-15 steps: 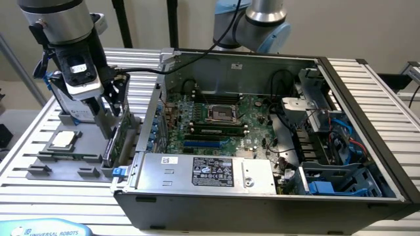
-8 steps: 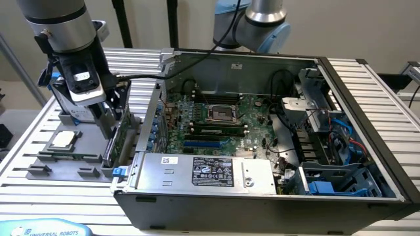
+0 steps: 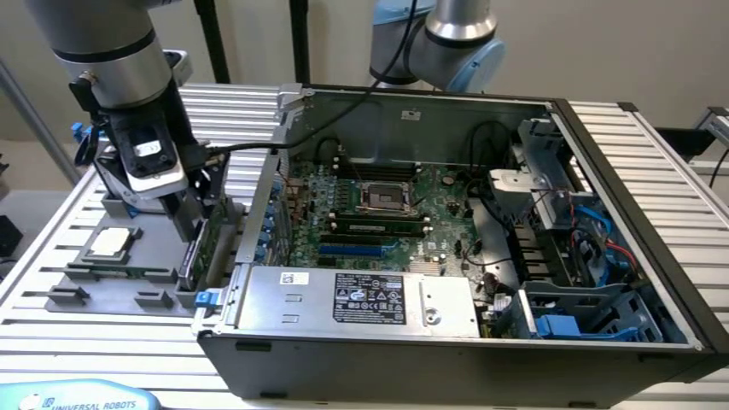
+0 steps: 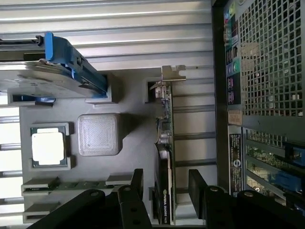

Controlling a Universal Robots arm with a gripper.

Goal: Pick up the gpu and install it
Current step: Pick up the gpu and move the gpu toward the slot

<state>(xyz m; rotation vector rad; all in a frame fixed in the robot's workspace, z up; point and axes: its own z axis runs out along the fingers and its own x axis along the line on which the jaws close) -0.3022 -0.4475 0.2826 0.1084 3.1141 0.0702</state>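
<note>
Next, the gripper grabs the GPU by its flat black cooler end (image 3: 201,256), since small parts stick out from the board near the bracket.
The gpu (image 4: 164,143) stands on its long edge in a slot of the grey parts tray (image 4: 131,95), with its silver end bracket (image 4: 172,74) at the far end. In the exterior view the gpu (image 3: 194,256) is a thin dark card right beside the open case's outer wall. My gripper (image 4: 167,177) hangs over it, open, with one black finger (image 4: 137,183) on each side of the card and a gap between each finger and the card. From the exterior view, the gripper (image 3: 188,218) reaches down onto the tray at the left.
The open computer case (image 3: 638,171) lies at the exterior view's right of the tray, showing its motherboard (image 3: 376,205) and a blue slot (image 3: 358,250). On the tray are a square CPU chip (image 4: 47,147) and a hard drive with blue rails (image 4: 52,67). A second arm (image 3: 450,38) stands behind the case.
</note>
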